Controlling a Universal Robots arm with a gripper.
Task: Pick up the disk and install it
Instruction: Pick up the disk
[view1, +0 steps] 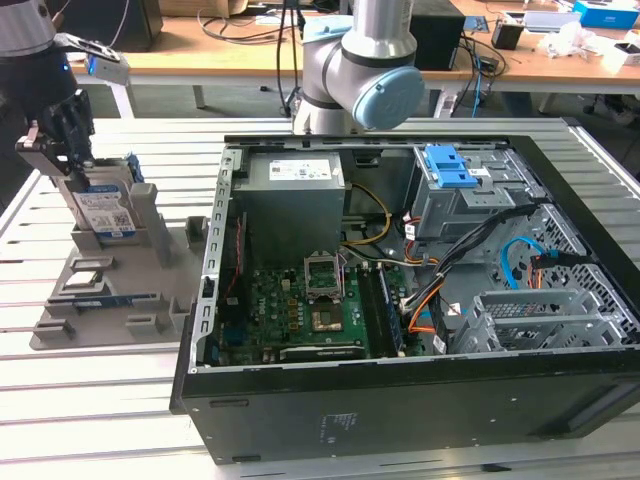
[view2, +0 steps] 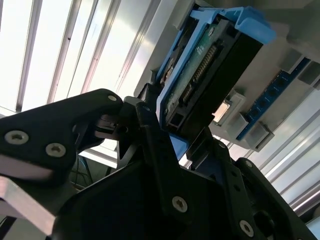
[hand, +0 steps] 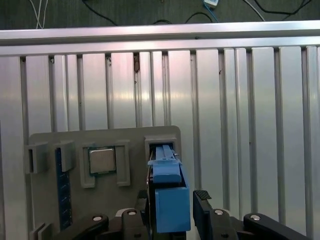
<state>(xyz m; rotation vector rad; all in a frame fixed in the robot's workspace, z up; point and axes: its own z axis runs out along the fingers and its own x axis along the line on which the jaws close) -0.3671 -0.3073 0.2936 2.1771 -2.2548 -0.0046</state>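
Observation:
My fingers are on both sides of the blue bar and would hold the disk (view1: 105, 212), so my gripper should close now.
The disk (view1: 105, 212) stands on edge in a slot of the grey holder (view1: 150, 290), at the exterior view's left. It is silver, with a white-and-blue label and blue side rails. My gripper (view1: 68, 150) comes down on its top end, with black fingers on either side. In the second wrist view the fingers (view2: 150, 125) stand open around the blue rail and dark connector end of the disk (view2: 210, 65), not yet gripping it. The first wrist view has the disk's (hand: 170, 195) blue rail between my fingertips (hand: 202, 197), above the holder's slot.
An open computer case (view1: 400, 400) lies at the exterior view's right. Inside it are a grey bay with a blue latch (view1: 450, 170), a grey box with a white sticker (view1: 295, 190), a green board and cables. The holder also carries a chip (hand: 102, 160) and a blue memory strip (hand: 60, 190).

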